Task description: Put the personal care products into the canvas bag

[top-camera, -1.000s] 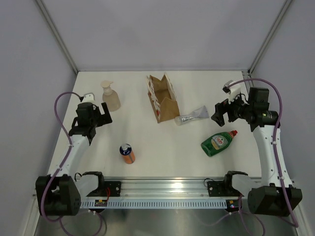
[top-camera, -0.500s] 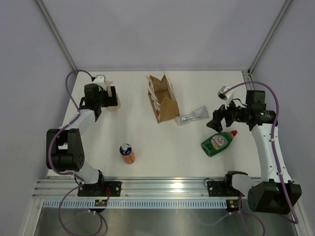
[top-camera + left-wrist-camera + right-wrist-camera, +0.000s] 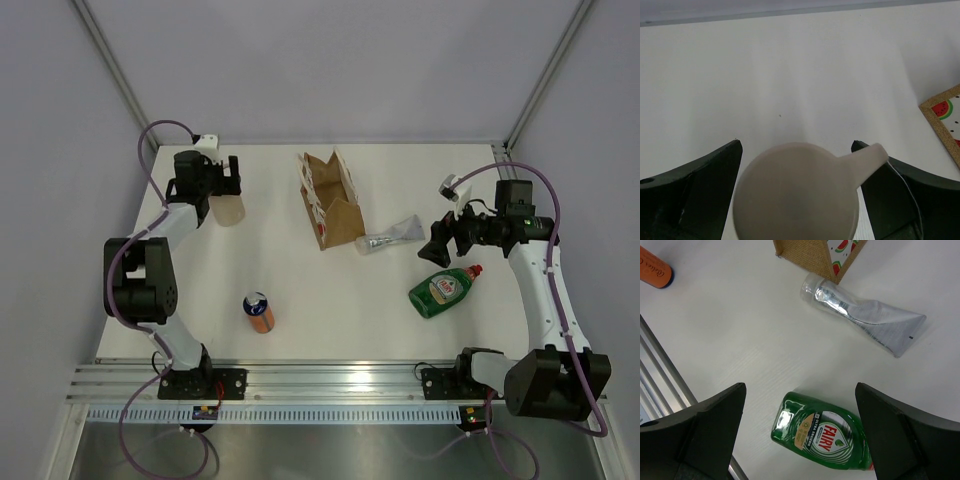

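Observation:
My left gripper should close on the soap bottle's pump head [image 3: 797, 194] now: the pump head is centred between the open fingers, so they would hold it.
The translucent beige pump-top soap bottle [image 3: 229, 210] stands at the far left. My left gripper [image 3: 224, 188] hovers right above it, open. In the left wrist view its pump head [image 3: 795, 192] sits between my two dark fingers [image 3: 690, 200], spout pointing right. The silvery squeeze tube [image 3: 390, 237] lies flat just right of the upright tan canvas bag [image 3: 330, 200]. It also shows in the right wrist view [image 3: 860, 312], cap toward the bag [image 3: 815, 252]. My right gripper [image 3: 436, 246] is open and empty, right of the tube and above a green bottle.
A green Fairy dish-soap bottle [image 3: 443, 292] lies on its side at the right, below my right gripper [image 3: 800, 437]. An orange drink can [image 3: 259, 312] stands front left. The bag's watermelon-print corner [image 3: 945, 117] shows at the right of the left wrist view.
My left arm swung from the near left out to the far left and now sits over the soap bottle. My right gripper shifted slightly left and down, toward the tube and green bottle.

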